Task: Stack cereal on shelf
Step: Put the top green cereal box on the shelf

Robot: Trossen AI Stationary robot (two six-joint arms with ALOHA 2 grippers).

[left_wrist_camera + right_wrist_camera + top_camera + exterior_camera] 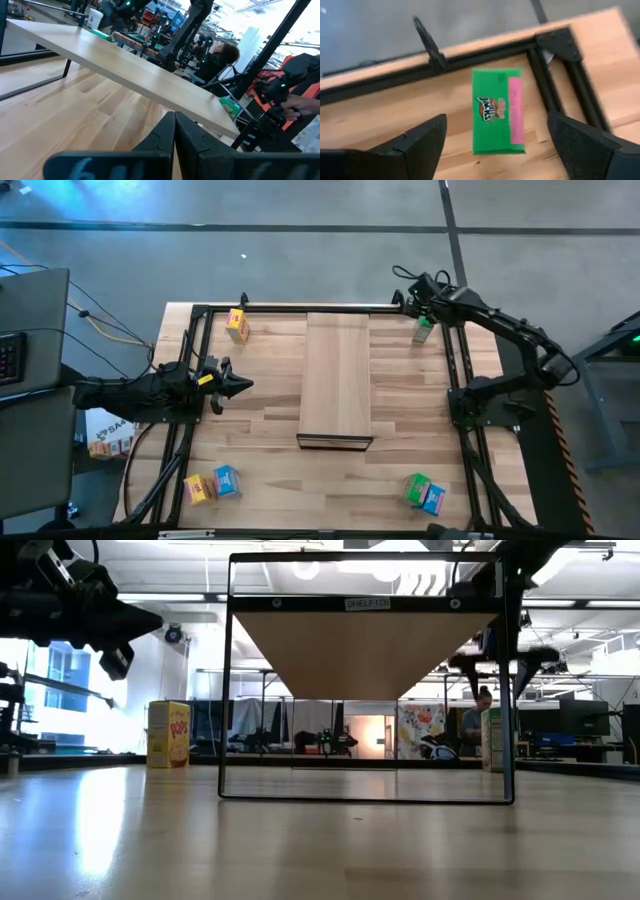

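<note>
My right gripper lowers, before it closes on the green cereal box, since my fingers hover above the box.
A green cereal box stands upright on its base at the table's far right corner. My right gripper hovers open above it, pointing down, one finger on each side and clear of the box; the low view shows the gripper above the box top. The shelf, a pale wood panel, sits raised on a black frame in the table's middle. My left gripper is shut, level, left of the shelf. A yellow box stands at the far left.
A yellow box and a blue box sit near the near left corner, a green box and a blue box near the near right. Black frame rails run along the table's sides. A person sits beyond the table.
</note>
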